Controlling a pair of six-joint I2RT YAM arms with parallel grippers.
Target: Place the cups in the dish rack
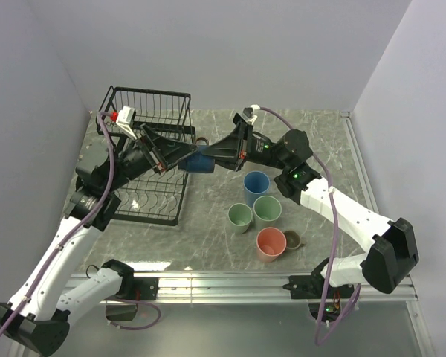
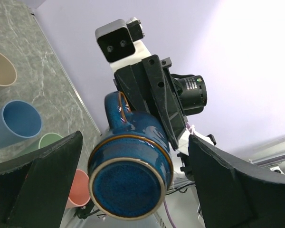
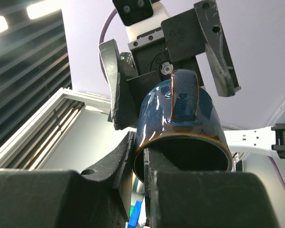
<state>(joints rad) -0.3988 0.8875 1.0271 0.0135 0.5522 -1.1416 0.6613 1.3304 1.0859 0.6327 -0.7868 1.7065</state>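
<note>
I need to grab the dark-blue cup around its base with my left gripper, so its rim stays free to load the cup opening-first into the dish rack (image 1: 154, 111).
A small dark-blue cup (image 1: 199, 160) hangs in mid-air between the two grippers, just right of the black wire dish rack (image 1: 154, 111). My right gripper (image 1: 217, 152) is shut on its rim (image 3: 180, 142), one finger inside and one outside. My left gripper (image 1: 172, 156) is open, its fingers (image 2: 42, 185) standing on either side of the cup's base (image 2: 128, 183) with gaps. On the table stand a light blue tumbler (image 1: 256, 186), two pale green ones (image 1: 240, 218) (image 1: 267, 210), a salmon one (image 1: 271, 244) and a small beige mug (image 1: 292, 239). A beige cup (image 2: 0, 69) is mostly hidden.
The rack's lower tier (image 1: 152, 199) lies on the table under the left arm, at the left wall. Walls close in the table at the back and on both sides. A metal rail (image 1: 230, 286) runs along the near edge.
</note>
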